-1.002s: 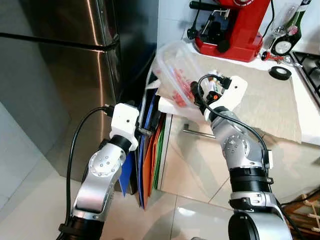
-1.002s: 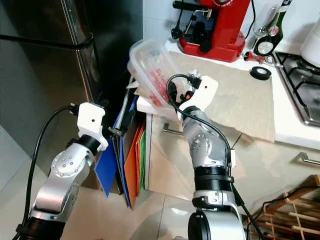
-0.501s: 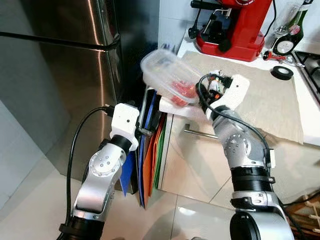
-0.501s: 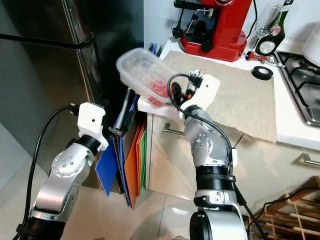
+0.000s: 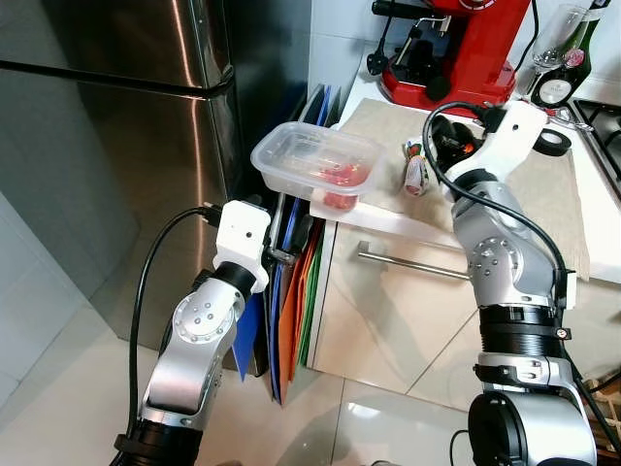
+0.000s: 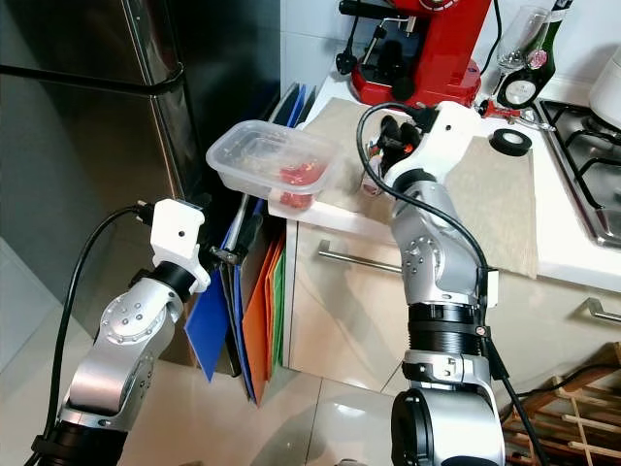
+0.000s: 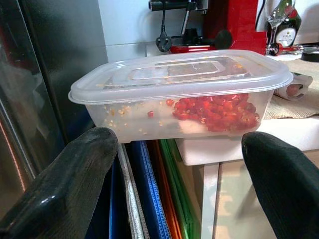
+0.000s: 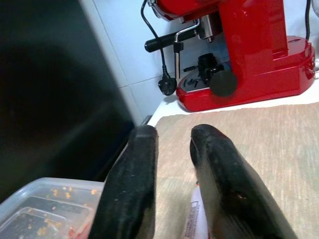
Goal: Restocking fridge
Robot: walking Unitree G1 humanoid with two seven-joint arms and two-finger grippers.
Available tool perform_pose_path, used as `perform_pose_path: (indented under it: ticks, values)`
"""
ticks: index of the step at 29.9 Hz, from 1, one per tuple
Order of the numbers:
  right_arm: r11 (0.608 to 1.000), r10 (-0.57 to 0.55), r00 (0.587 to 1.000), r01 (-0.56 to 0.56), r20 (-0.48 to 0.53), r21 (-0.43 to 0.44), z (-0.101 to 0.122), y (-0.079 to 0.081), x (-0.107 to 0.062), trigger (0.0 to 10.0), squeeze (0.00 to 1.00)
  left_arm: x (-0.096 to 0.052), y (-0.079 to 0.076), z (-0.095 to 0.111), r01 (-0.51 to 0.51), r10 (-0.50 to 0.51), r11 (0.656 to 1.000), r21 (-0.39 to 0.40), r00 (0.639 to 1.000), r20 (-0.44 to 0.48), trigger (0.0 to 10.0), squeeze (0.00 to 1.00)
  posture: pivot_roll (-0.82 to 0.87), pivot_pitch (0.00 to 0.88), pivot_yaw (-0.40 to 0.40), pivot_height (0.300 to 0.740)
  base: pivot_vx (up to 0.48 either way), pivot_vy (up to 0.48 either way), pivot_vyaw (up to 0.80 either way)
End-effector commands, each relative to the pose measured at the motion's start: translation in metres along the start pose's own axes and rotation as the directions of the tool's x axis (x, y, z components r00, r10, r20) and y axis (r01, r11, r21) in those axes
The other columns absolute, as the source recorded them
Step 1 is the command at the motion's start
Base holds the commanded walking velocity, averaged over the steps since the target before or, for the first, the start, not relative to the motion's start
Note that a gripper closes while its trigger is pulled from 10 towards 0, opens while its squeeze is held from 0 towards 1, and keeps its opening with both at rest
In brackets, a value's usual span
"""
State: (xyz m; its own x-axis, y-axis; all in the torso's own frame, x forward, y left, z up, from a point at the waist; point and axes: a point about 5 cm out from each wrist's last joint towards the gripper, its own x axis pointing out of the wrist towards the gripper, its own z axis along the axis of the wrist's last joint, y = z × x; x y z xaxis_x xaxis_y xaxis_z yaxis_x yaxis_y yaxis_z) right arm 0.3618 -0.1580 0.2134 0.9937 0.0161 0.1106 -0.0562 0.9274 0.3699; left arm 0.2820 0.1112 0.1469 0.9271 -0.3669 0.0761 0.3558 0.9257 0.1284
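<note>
My right gripper reaches the clear plastic container next and grabs its lidded rim (image 5: pixel 372 152) to move the food into the fridge (image 5: pixel 116 146).
A clear lidded plastic container (image 5: pixel 315 165) with chopped red food in one end sits level on the counter's left corner, overhanging the edge toward the steel fridge (image 5: pixel 116 146). My right gripper (image 5: pixel 439 144) hovers over the beige mat (image 5: pixel 524 194), apart from the container. Its fingers (image 8: pixel 142 189) stand narrowly open with nothing between them. A small white-and-red packet (image 5: pixel 417 175) lies below them. My left gripper (image 7: pixel 177 139) is lower, by the folders, open wide and pointing at the container's side (image 7: pixel 179 99) without touching it.
Coloured folders (image 5: pixel 291 311) stand in the gap between fridge and cabinet. A red coffee machine (image 5: pixel 456 49), a wine glass, a bottle and a black tape roll (image 5: pixel 553 143) crowd the counter's back. A drawer handle (image 5: pixel 412 264) sits under the counter edge.
The right gripper swung the tilted container down to level on the counter corner, let go of it and drew back right over the mat. The left arm stayed still.
</note>
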Motion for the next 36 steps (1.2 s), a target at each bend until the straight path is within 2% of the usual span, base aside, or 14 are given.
perform_pose_path:
  ticks: [1, 2, 3, 4, 5, 6, 9, 17, 27, 34, 35, 36]
  values:
    - [1.0, 0.009, 0.999, -0.01, -0.037, -0.017, -0.006, 0.001, -0.002, 4.0, 0.0, 0.003, 0.0, 0.006, 0.0, 0.0, 1.0, 0.005, 1.0, 0.023, 10.0, 0.0, 0.0, 0.0, -0.023, 0.74, 0.0, 0.0, 0.0]
    - [1.0, 0.015, 0.999, -0.016, -0.048, -0.013, -0.008, 0.003, -0.003, 4.0, 0.0, 0.003, 0.0, 0.006, 0.0, 0.0, 1.0, 0.005, 1.0, 0.023, 10.0, 0.0, 0.0, 0.0, -0.023, 0.74, 0.0, 0.0, 0.0]
    - [0.999, 0.038, 0.997, -0.038, -0.072, 0.002, -0.011, 0.006, -0.005, 10.0, 0.0, 0.002, 0.0, 0.006, 0.0, 0.0, 1.0, 0.005, 1.0, 0.023, 10.0, 0.0, 0.0, 0.0, -0.023, 0.74, 0.0, 0.0, 0.0]
    - [0.999, 0.038, 0.997, -0.038, -0.072, 0.002, -0.011, 0.006, -0.005, 10.0, 0.0, 0.002, 0.0, 0.006, 0.0, 0.0, 1.0, 0.005, 1.0, 0.023, 10.0, 0.0, 0.0, 0.0, -0.023, 0.74, 0.0, 0.0, 0.0]
    - [0.996, 0.09, 0.99, -0.087, -0.113, 0.031, -0.019, 0.012, -0.01, 10.0, 0.06, 0.002, 0.0, 0.006, 0.001, -0.001, 1.0, 0.006, 1.0, 0.022, 10.0, 0.0, 0.0, 0.0, -0.023, 0.74, 0.0, 0.0, 0.0]
    - [0.994, 0.102, 0.987, -0.097, -0.121, 0.047, -0.021, 0.014, -0.012, 10.0, 1.0, 0.002, 0.0, 0.006, 0.002, -0.002, 1.0, 0.007, 1.0, 0.022, 10.0, 0.0, 0.0, 0.0, -0.022, 0.74, 0.0, 0.0, 0.0]
    - [0.992, 0.113, 0.986, -0.106, -0.125, 0.061, -0.023, 0.016, -0.014, 10.0, 1.0, 0.002, 0.0, 0.006, 0.003, -0.003, 1.0, 0.007, 1.0, 0.022, 10.0, 0.0, 0.0, 0.0, -0.022, 0.74, 0.0, 0.0, 0.0]
    - [0.985, 0.174, 0.975, -0.171, -0.137, 0.028, -0.024, 0.023, -0.015, 10.0, 1.0, 0.004, 0.0, 0.005, 0.004, -0.004, 1.0, 0.007, 1.0, 0.018, 10.0, 0.0, 0.0, 0.0, -0.02, 0.74, 0.0, 0.0, 0.0]
    - [0.973, 0.227, 0.956, -0.215, -0.184, 0.082, -0.029, 0.031, -0.014, 10.0, 1.0, 0.003, 0.0, 0.006, 0.0, -0.001, 1.0, 0.002, 1.0, 0.014, 10.0, 0.0, 0.0, 0.0, -0.02, 0.74, 0.0, 0.0, 0.0]
    - [0.974, 0.218, 0.951, -0.199, -0.22, 0.106, -0.034, 0.033, -0.013, 10.0, 1.0, 0.003, 0.0, 0.006, -0.001, 0.001, 1.0, 0.003, 1.0, 0.015, 10.0, 0.0, 0.0, 0.0, -0.02, 0.74, 0.0, 0.0, 0.0]
    - [0.976, 0.209, 0.951, -0.189, -0.228, 0.107, -0.035, 0.033, -0.012, 10.0, 0.9, 0.003, 0.0, 0.006, -0.001, 0.001, 1.0, 0.003, 1.0, 0.016, 10.0, 0.0, 0.0, 0.0, -0.021, 0.74, 0.0, 0.0, 0.0]
    - [0.976, 0.209, 0.951, -0.189, -0.228, 0.107, -0.035, 0.033, -0.012, 10.0, 0.9, 0.003, 0.0, 0.006, -0.001, 0.001, 1.0, 0.003, 1.0, 0.016, 10.0, 0.0, 0.0, 0.0, -0.021, 0.74, 0.0, 0.0, 0.0]
